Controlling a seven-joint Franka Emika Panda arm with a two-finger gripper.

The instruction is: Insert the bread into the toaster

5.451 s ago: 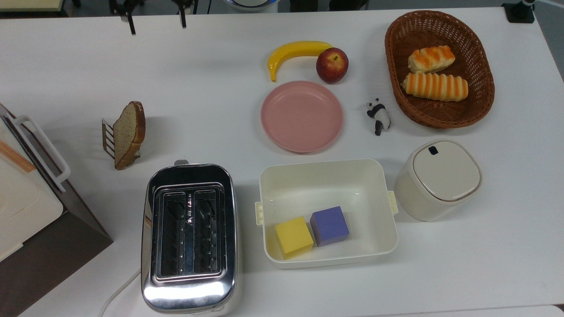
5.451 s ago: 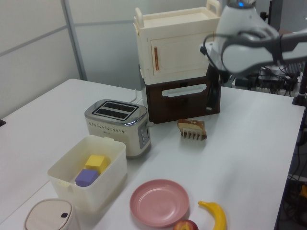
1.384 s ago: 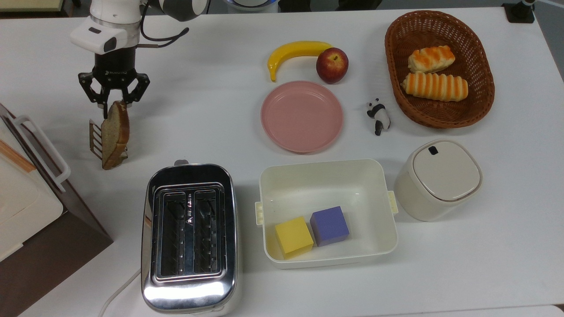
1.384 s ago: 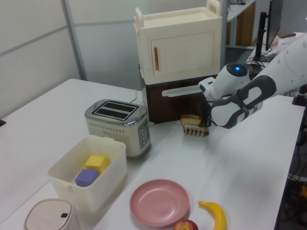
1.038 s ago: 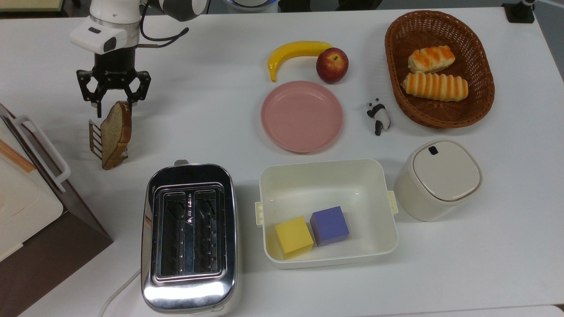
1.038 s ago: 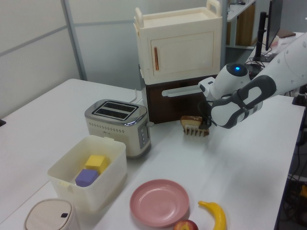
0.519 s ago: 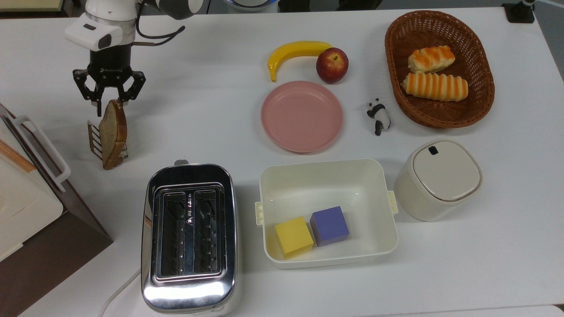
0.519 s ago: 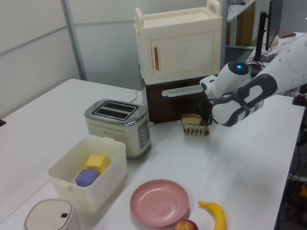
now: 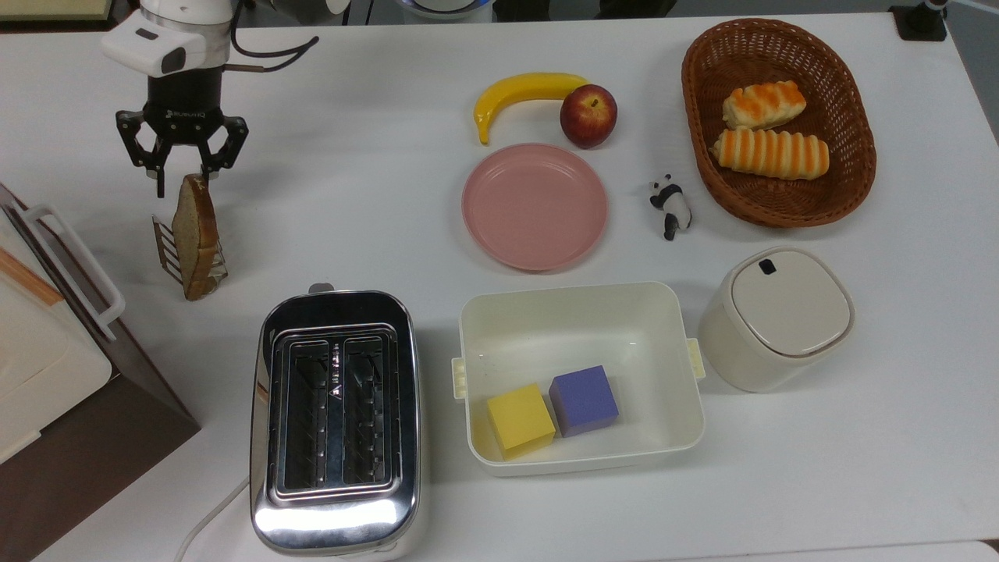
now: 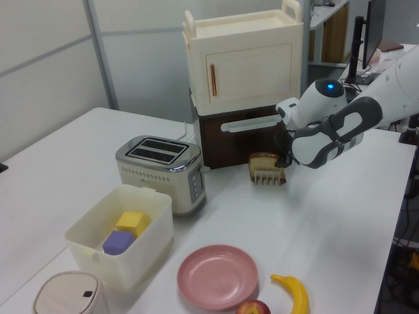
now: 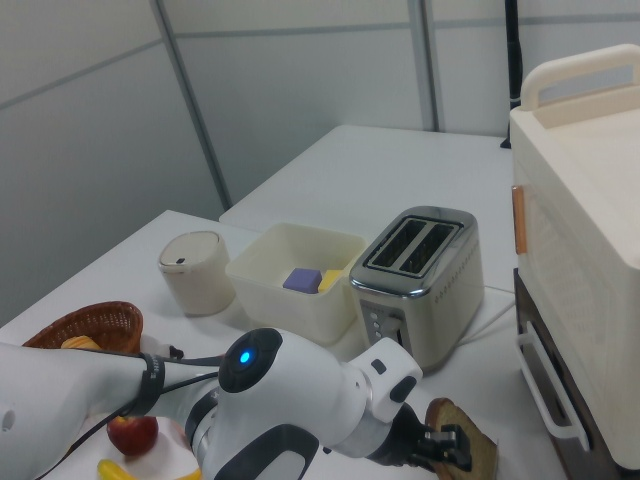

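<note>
My gripper needs to grab the bread by its side edge [image 10: 272,156] next, so the bread's bottom edge stays free to go into the toaster's slot [image 10: 153,155].
The bread [image 9: 195,230], a brown slice with a darker crust, stands on edge in a small wire toast rack [image 9: 165,250] at the top view's left. My gripper [image 9: 182,178] is closing at the slice's top end, one finger on each side of the crust. The left view shows the bread [image 10: 264,160] beside my gripper [image 10: 285,157], in front of the cabinet. The right view shows the bread [image 11: 472,448] against my gripper [image 11: 443,440]. The chrome two-slot toaster [image 9: 335,421] stands below the rack in the top view, both slots empty; it is also visible as the toaster [image 10: 160,170] and the toaster [image 11: 422,265].
A cream and brown cabinet [image 9: 55,359] sits close to the rack's left in the top view. A white bin [image 9: 581,312] with a yellow and a purple cube stands right of the toaster. Pink plate [image 9: 535,207], banana [image 9: 523,92], apple [image 9: 588,115], panda figure [image 9: 670,205], roll basket [image 9: 847,179], lidded canister [image 9: 776,316].
My gripper has moved down to the slice's top end. The bread and rack have shifted left with it, and the slice stands more upright. The fingers are closing.
</note>
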